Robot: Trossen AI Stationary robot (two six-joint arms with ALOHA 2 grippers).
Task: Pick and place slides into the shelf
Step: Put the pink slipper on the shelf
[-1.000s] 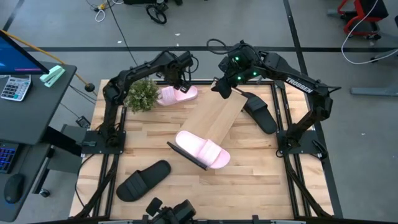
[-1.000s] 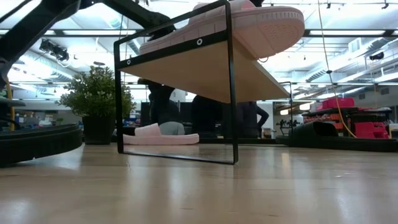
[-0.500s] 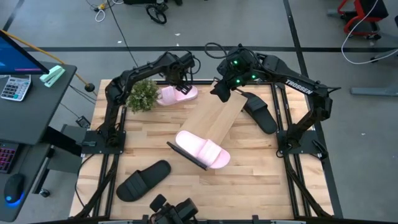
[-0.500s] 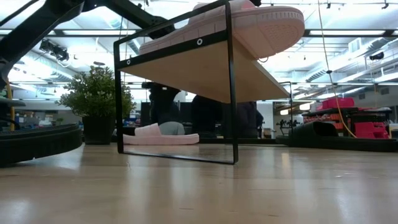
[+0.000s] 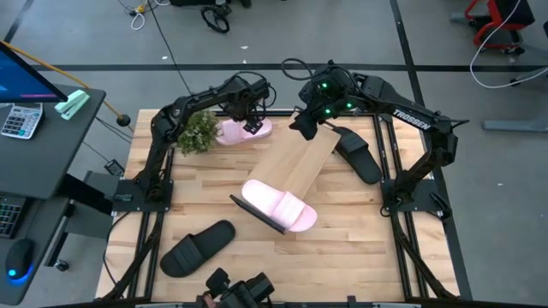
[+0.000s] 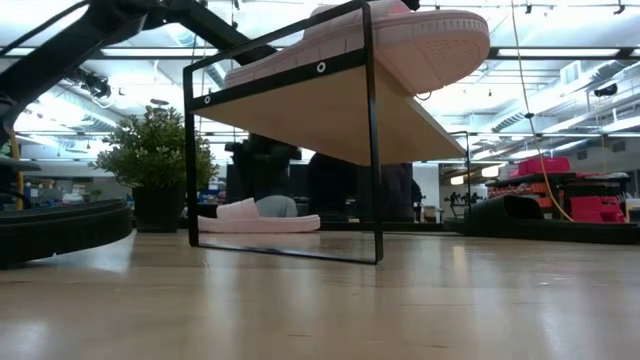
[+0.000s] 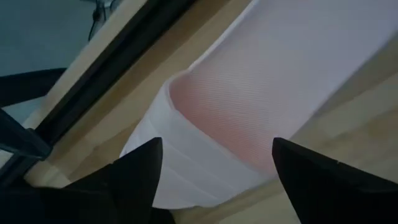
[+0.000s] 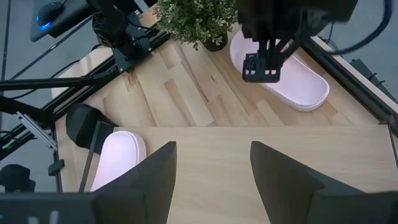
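Note:
My left gripper grabs the pink slide by the open edge of its strap (image 5: 261,127) next, to set it on the light-wood shelf (image 5: 295,162).
A pale pink slide (image 5: 237,130) lies flat on the table at the far left, beside a potted plant (image 5: 195,130). My left gripper (image 7: 216,144) points down over it, open, one finger on either side of its wide strap (image 7: 205,168); no touch shows. A second pink slide (image 5: 278,204) rests on the near end of the shelf (image 5: 300,158), a light-wood board on black end frames. My right gripper (image 8: 211,180) hangs open above the shelf's far end (image 8: 267,155). Black slides lie at the right (image 5: 358,154) and near left (image 5: 197,248).
The plant stands close to the left arm's elbow side. In the low view the shelf's black frame (image 6: 372,150) fills the middle, with the far pink slide (image 6: 260,215) behind it. Bare slatted tabletop (image 5: 360,231) lies near right of the shelf.
My left gripper has sunk toward the far pink slide and shifted a little toward the table's right edge. The slides, the shelf and my right gripper have kept still.

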